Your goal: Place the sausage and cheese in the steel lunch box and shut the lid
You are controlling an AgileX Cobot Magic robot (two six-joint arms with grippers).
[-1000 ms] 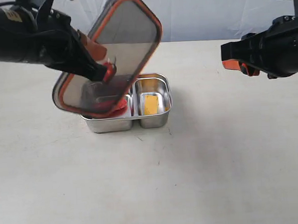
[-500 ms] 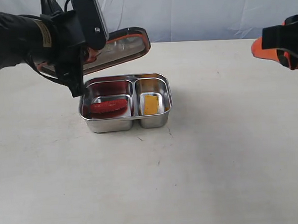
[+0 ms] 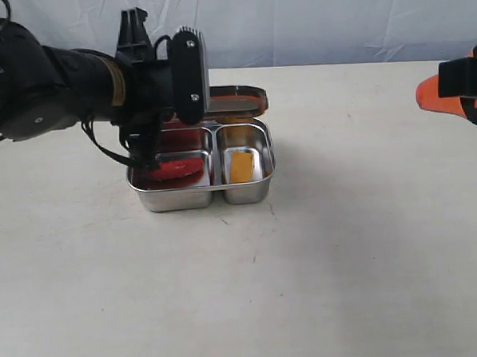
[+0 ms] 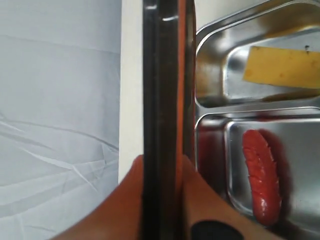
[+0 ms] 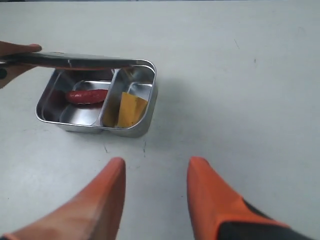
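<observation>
The lid is above the box's far rim in the exterior view, so it's too early for my left gripper to let go. It should first move down about 8 cm and about 3 cm toward the box's near side, holding the lid until it covers the lunch box.
The steel lunch box stands mid-table. The red sausage lies in its larger compartment, the yellow cheese in the smaller one; both show again as sausage, cheese, sausage and cheese. My left gripper is shut on the dark lid, held steeply tilted just above the box's far edge, lid seen edge-on. My right gripper hangs open, well to the right of the box, with nothing between its fingers.
The pale table runs wide around the lunch box. A wrinkled white backdrop closes the far side. My left arm reaches over the table's left part toward the box.
The left gripper has brought the lid down from a tilted, raised pose to a lower, still steeply tilted one over the box's far edge. The right gripper has pulled away to the right.
</observation>
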